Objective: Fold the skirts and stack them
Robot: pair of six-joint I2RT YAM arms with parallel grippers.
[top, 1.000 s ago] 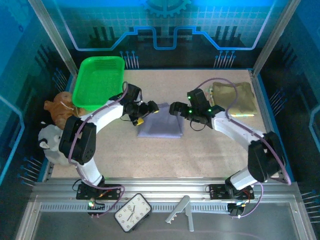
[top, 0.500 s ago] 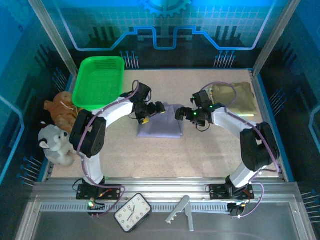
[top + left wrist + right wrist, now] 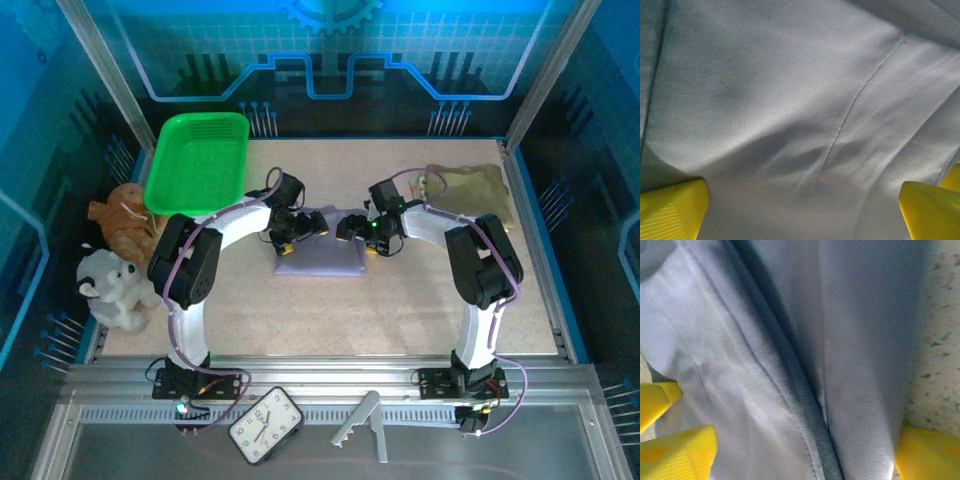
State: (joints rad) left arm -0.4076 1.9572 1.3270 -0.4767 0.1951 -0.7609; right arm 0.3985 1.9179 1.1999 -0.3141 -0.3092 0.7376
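Note:
I will next grip the grey-lavender skirt's folded hem point(image 3: 358, 244) beside its edge with my right gripper, layers together, to stack it still folded.
A grey-lavender skirt point(image 3: 320, 258) lies flat at the table's middle. My left gripper point(image 3: 314, 223) hangs over its far edge left of centre, and my right gripper point(image 3: 348, 227) over the same edge right of centre; the two nearly meet. In the left wrist view the yellow fingertips point(image 3: 671, 210) stand wide apart, and smooth grey cloth point(image 3: 790, 100) with a seam lies between them. The right wrist view shows the right gripper point(image 3: 805, 455) also open, straddling a folded hem point(image 3: 805, 405) beside the skirt's edge. An olive-khaki skirt point(image 3: 478, 193) lies at the back right.
A green plastic basket point(image 3: 197, 162) stands at the back left. Brown point(image 3: 118, 218) and white point(image 3: 112, 290) plush toys sit off the table's left side. Speckled tabletop point(image 3: 940, 340) shows right of the skirt's edge. A clock point(image 3: 266, 424) lies on the front rail.
Both grippers have closed in on the grey-lavender skirt's far edge, the right one, already at the skirt, shifting only slightly. The right jaws have narrowed slightly.

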